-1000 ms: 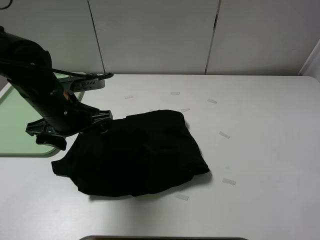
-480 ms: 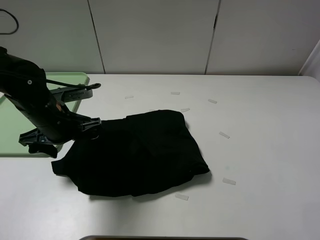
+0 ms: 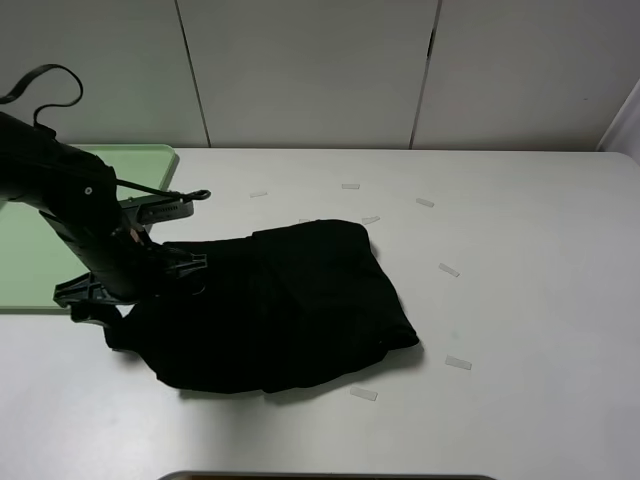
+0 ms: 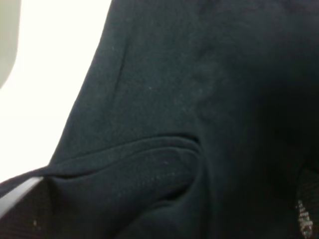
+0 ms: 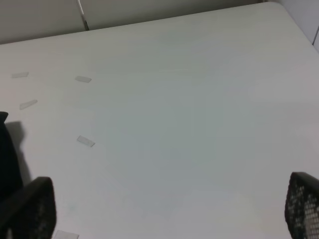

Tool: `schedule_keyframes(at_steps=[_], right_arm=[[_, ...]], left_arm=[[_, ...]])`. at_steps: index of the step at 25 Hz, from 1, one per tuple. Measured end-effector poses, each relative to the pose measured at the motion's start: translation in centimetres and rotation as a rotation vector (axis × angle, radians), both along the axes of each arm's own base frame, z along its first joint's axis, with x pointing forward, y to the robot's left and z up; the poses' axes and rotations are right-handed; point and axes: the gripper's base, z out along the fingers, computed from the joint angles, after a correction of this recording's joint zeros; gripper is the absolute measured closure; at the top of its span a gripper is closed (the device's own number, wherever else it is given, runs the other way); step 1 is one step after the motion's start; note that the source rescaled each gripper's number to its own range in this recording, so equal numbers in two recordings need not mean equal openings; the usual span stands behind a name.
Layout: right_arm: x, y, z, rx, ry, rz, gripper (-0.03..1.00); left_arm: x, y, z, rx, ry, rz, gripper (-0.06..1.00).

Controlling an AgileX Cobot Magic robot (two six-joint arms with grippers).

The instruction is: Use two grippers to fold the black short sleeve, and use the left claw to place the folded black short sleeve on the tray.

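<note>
The left gripper should fold the black short sleeve for the mint-green tray (image 3: 25,255), so next it needs to grab the black short sleeve by its folded edge (image 3: 128,328).
The black short sleeve (image 3: 285,305) lies folded into a rough rectangle in the middle of the white table; its lettering and neck label do not show. My left gripper (image 3: 130,290) is down at the shirt's left edge, next to the mint-green tray (image 3: 25,255). In the left wrist view black fabric (image 4: 164,99) fills the picture, with a fold lying between the widely parted fingertips (image 4: 17,196). My right gripper (image 5: 164,214) is open and empty over bare table, right of the shirt. It is out of the exterior view.
Several small strips of clear tape (image 3: 448,270) lie on the table around the shirt, also seen in the right wrist view (image 5: 85,141). White cabinet doors (image 3: 310,70) stand behind the table. A dark edge (image 3: 325,476) shows at the table's front.
The left arm swung left, then came down onto the shirt's left edge. The shirt has kept its shape and place.
</note>
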Motion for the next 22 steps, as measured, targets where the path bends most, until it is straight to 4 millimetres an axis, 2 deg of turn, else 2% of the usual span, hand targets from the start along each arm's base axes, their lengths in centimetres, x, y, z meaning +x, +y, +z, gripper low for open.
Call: schedule_keyframes(at_steps=[4,8,15,19,22], right_arm=[[0.0,0.0,0.0,0.0,0.0,0.0,-0.03],[0.0,0.0,0.0,0.0,0.0,0.0,-0.03],[0.0,0.0,0.0,0.0,0.0,0.0,-0.03],[0.0,0.0,0.0,0.0,0.0,0.0,-0.03],[0.0,0.0,0.0,0.0,0.0,0.0,-0.03]], left_arm=[[0.19,-0.08,-0.51,-0.001,-0.005,-0.003,-0.01],[0.28,-0.11,-0.74,-0.002,-0.01,-0.006,0.08],[0.45,-0.14,-0.8,-0.004,-0.028,-0.015,0.42],[0.63,-0.23,-0.86,-0.013,-0.046,-0.016,0.69],[0.69,-0.27,-0.91,-0.017,-0.051,-0.015,0.84]])
